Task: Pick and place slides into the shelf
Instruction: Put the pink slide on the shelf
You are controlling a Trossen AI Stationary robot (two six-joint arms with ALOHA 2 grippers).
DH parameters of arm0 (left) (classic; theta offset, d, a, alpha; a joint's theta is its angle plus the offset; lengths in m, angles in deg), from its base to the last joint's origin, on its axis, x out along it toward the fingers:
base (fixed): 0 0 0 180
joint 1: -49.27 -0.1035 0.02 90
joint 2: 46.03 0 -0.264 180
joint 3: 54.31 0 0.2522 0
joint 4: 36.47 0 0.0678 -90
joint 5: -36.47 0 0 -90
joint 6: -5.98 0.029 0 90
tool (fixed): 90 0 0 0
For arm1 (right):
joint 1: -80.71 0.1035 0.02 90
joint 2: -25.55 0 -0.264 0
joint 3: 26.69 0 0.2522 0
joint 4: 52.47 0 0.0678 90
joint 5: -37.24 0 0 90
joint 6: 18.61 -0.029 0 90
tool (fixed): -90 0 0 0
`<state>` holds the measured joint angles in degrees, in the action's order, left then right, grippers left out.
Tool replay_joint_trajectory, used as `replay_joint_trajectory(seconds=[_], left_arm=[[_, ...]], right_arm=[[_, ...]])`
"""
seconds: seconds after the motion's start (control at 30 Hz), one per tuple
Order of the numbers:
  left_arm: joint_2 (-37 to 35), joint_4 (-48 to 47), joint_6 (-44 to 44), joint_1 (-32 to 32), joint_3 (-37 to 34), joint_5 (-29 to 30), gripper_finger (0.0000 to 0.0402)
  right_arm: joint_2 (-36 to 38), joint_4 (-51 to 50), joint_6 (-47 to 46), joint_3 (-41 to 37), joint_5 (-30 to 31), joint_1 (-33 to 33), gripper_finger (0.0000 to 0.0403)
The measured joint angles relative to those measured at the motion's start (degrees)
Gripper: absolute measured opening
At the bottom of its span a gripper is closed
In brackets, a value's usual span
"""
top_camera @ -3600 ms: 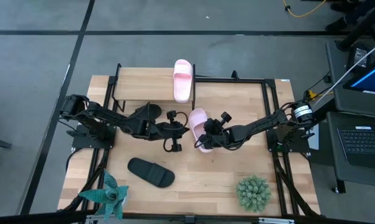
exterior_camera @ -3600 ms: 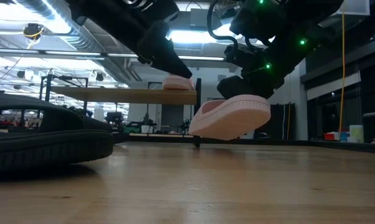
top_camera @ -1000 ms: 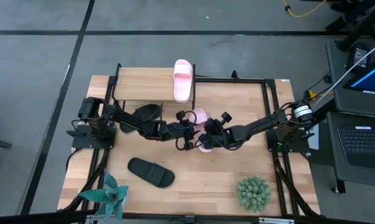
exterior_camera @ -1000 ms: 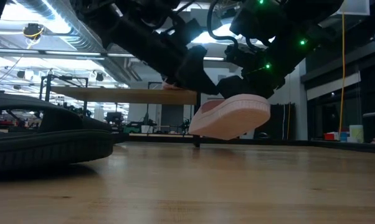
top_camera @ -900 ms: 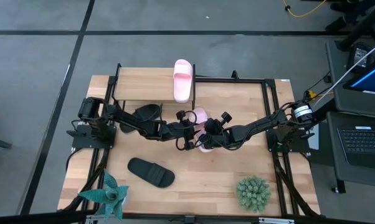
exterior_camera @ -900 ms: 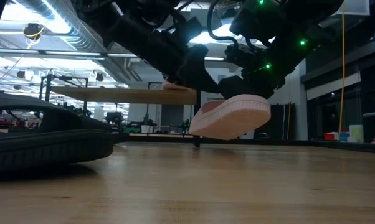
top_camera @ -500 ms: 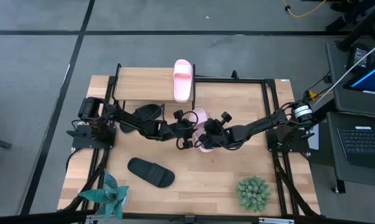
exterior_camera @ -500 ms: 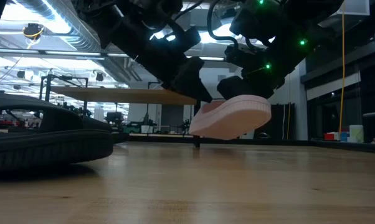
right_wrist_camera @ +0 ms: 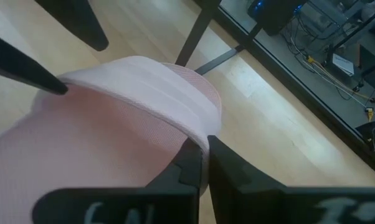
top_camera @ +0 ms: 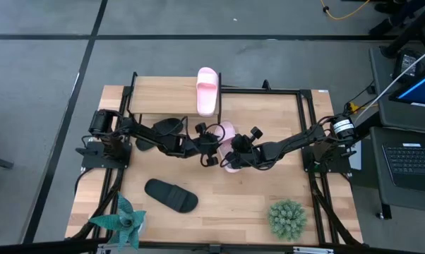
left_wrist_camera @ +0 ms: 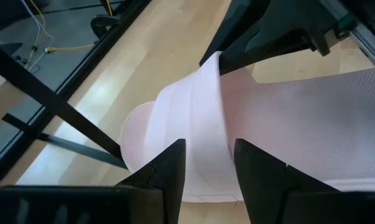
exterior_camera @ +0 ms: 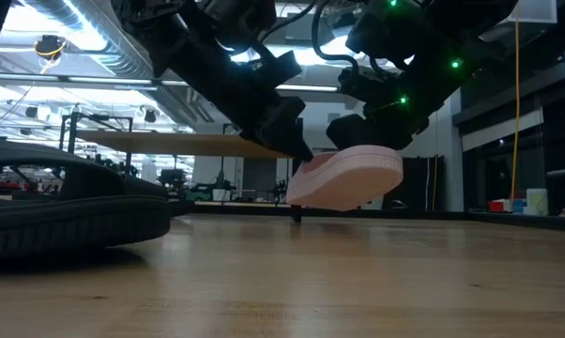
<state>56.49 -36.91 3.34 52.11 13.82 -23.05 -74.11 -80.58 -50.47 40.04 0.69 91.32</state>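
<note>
Both fingers are past the strap's stitched lower edge (left_wrist_camera: 213, 198) on either side of the strap's middle (left_wrist_camera: 208, 154), so it is time to close my left gripper. Closing now would catch the pale pink slide.
A pale pink slide (top_camera: 226, 132) hangs just above the table's middle. My right gripper (right_wrist_camera: 203, 146) is shut on its strap. My left gripper (left_wrist_camera: 209, 149) stands open at the slide's left side, one finger on each side of the strap (left_wrist_camera: 203, 112). I cannot tell whether those fingers touch it. The other pink slide (top_camera: 207, 90) lies sole down on the right end of the shelf (top_camera: 163, 95). One black slide (top_camera: 171, 195) lies on the table at the near left. Another black slide (top_camera: 163, 129) lies under my left arm, beside the shelf. My right gripper pinches the edge of the pink slide's strap (right_wrist_camera: 194, 124) between its two fingers. The fingers (left_wrist_camera: 262, 43) come slanting down from the table's right. The slide (exterior_camera: 348, 178) hangs tilted, clear of the table.
The shelf's thin black legs (exterior_camera: 297, 211) stand just behind the held slide. A round green plant (top_camera: 288, 217) sits at the near right and a spiky teal one (top_camera: 121, 220) at the near left. Bare wood lies between the black slide and the green plant.
My left gripper has come down and moved slightly left, up to the pink slide's strap. Its fingers stay open. The slide stays lifted in my right gripper.
</note>
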Motion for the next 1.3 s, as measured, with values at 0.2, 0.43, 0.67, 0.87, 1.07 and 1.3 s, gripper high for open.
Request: replay_joint_trajectory(seconds=[0.2, 0.43, 0.67, 0.87, 1.07, 1.3], left_arm=[[0.0, 0.1, -1.8, 0.0, 0.0, -1.6, 0.0128], [0.5, 0.3, -1.9, 0.1, 0.0, -1.5, 0.0128], [0.5, 0.5, -3.0, -0.2, 0.0, 0.2, 0.0128], [0.5, -0.4, -3.0, -0.2, 0.0, 1.1, 0.011], [0.5, -0.7, -3.0, -0.2, 0.0, 1.1, 0.006], [0.5, -1.3, -3.0, -0.2, 0.0, 1.6, 0.0006]], right_arm=[[0.0, 0.0, -0.7, 0.0, 0.1, 0.0, 0.0014], [0.0, 0.1, -0.7, 0.0, 0.0, 0.0, 0.0014], [0.0, 0.5, -0.6, 0.0, 0.0, 0.0, 0.0014], [0.0, 0.5, -0.4, 0.0, -0.1, 0.0, 0.0014], [0.0, 0.6, -0.2, 0.0, -0.1, 0.0, 0.0014], [0.0, 1.2, 0.8, 0.0, -0.1, 0.0, 0.0014]])
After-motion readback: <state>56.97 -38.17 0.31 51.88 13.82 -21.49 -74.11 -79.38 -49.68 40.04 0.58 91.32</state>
